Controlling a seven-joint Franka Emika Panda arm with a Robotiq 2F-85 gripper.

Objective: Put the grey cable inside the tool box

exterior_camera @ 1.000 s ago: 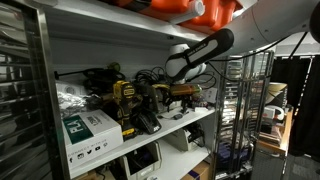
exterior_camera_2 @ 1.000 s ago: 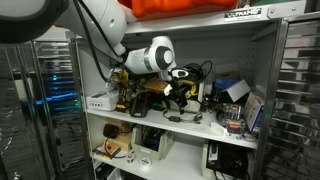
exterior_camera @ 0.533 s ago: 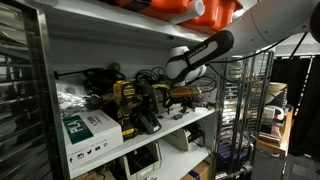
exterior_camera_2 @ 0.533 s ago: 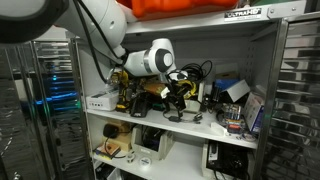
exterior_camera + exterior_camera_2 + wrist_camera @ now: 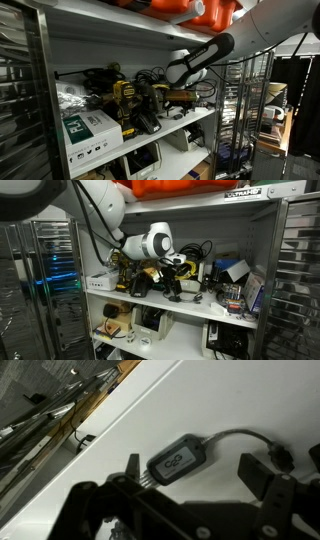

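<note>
The adapter block lies on the white shelf [image 5: 230,400], a little to the right of the middle between my open fingers, so my gripper should move about 3 cm to the right before it closes on the adapter block [image 5: 180,458].
The grey cable ends in a flat grey adapter block [image 5: 180,458] that lies on the white shelf [image 5: 230,400]. Its cord [image 5: 240,434] curves off to the right. My gripper [image 5: 192,470] is open just above it, with the block between the left finger [image 5: 131,466] and the right finger [image 5: 256,472], neither touching it. In both exterior views the gripper [image 5: 168,88] [image 5: 172,272] points down at the middle shelf. The black battery charger stands just beside it on the shelf.
A yellow-and-black power drill [image 5: 126,101] [image 5: 121,270] and a white-and-green carton [image 5: 90,130] [image 5: 98,281] stand on the same shelf, with tangled black cables behind. Shelf posts and an upper shelf close in the space. More boxes [image 5: 236,280] sit to one side.
The arm has shifted slightly along the shelf and a little lower over the cable. The jaws stay open and nothing has been taken hold of.
</note>
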